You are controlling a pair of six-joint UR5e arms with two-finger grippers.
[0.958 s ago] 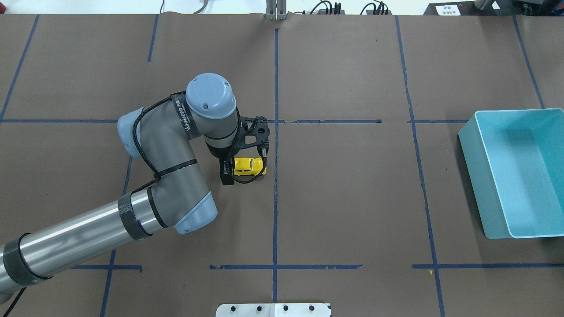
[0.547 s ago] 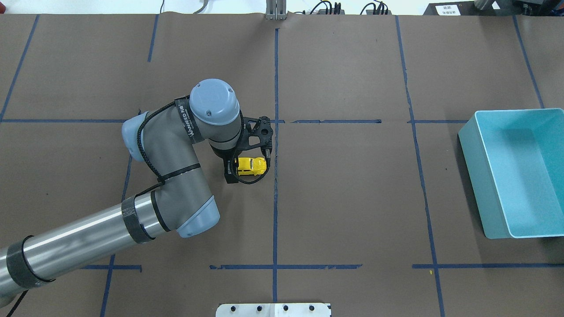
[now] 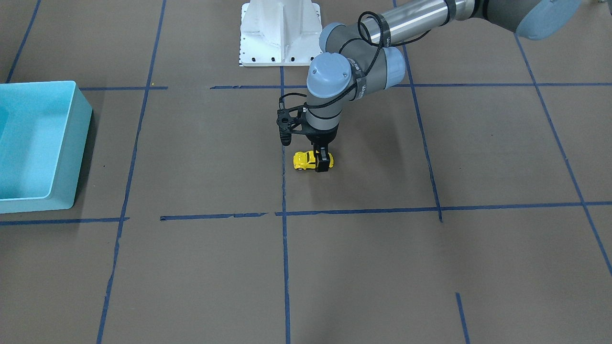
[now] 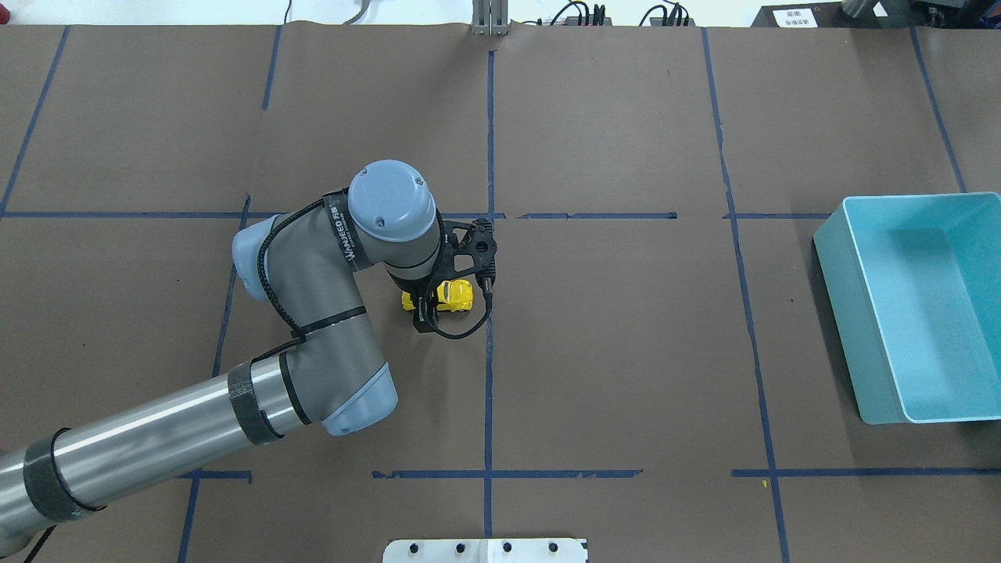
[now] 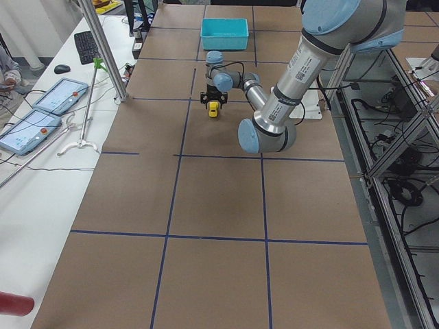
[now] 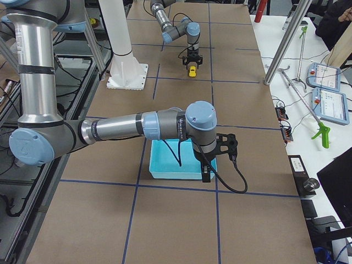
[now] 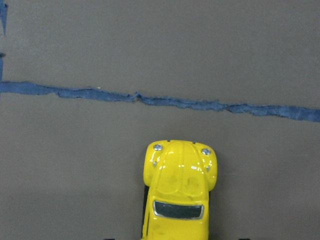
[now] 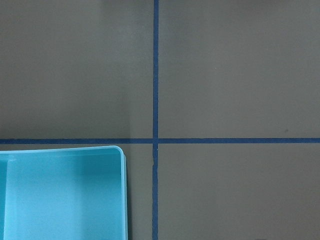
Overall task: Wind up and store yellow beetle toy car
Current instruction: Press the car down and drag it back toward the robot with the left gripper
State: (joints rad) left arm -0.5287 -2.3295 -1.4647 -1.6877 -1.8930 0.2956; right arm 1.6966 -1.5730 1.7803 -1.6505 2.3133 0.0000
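Note:
I should grip the yellow beetle toy car (image 3: 304, 160) by its rear half (image 3: 325, 161) with my left gripper next, keeping it on the table. Then I can wind it up by dragging it back.
The yellow beetle toy car (image 4: 452, 295) stands on its wheels on the brown table, just left of the centre tape line. It also shows in the front view (image 3: 301, 160) and in the left wrist view (image 7: 180, 200), where only its front end appears. My left gripper (image 4: 428, 299) points straight down over the car's rear half, one finger on each side. Its fingertips stand a little apart from the car's sides, so it is open. My right gripper (image 6: 207, 176) shows only in the exterior right view, by the light blue bin (image 6: 176, 173). It is open.
The light blue bin (image 4: 852, 313) sits at the top view's right edge, far from the car, and its rim shows in the right wrist view (image 8: 122, 200). Blue tape lines (image 4: 489, 375) cross the brown table cover. The robot's white base plate (image 3: 279, 48) is at the near middle.
My left arm has moved to the right, and the gripper has slid from the car's rear end to over its body. The car has stayed in place.

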